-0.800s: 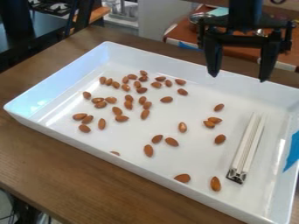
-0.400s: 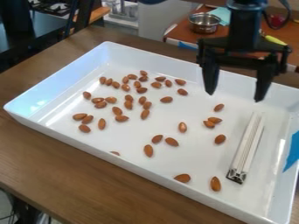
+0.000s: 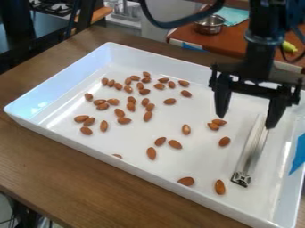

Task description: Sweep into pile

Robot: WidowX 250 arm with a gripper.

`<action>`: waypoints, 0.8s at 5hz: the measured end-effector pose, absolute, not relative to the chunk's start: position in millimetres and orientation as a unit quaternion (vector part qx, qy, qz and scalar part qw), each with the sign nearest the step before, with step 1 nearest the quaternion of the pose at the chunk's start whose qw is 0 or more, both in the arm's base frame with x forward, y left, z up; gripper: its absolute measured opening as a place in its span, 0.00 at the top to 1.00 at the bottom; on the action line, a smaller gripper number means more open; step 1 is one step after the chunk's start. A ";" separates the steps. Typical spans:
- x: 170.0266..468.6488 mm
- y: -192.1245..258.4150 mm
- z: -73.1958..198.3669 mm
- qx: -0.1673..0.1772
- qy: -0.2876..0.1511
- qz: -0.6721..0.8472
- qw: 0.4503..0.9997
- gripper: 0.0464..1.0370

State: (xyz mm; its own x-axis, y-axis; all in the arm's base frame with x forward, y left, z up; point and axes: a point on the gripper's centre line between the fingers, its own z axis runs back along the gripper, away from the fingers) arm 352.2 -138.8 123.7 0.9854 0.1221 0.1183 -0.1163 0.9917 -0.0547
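Note:
My gripper next needs to grab the long upright piece of the bar to sweep almonds into a pile.
The gripper (image 3: 246, 122) hangs open over the right part of the white tray (image 3: 131, 153). One finger is above the almonds at right, the other by the upper end of the white and metallic bar (image 3: 250, 156). Nothing is held between them. The bar lies slanted in the tray's right part, a square metal end toward the front. Many almonds (image 3: 124, 120) are scattered at the left and back. A few (image 3: 175, 144) lie mid-tray, a small group (image 3: 219, 122) lies left of the bar, and some rest near the front wall.
The tray's raised walls surround the almonds and bar, on a brown wooden table (image 3: 71, 173). Blue tape (image 3: 298, 153) is on the right wall. Behind stands a reddish-brown surface with a metal pot (image 3: 209, 25) and a light blue cloth (image 3: 233, 15).
The gripper has come down from above the back wall to low over the tray's right side, staying open. The almonds and bar have not moved.

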 end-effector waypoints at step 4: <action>347.5 -155.9 76.0 0.003 -0.063 0.083 0.995 0.09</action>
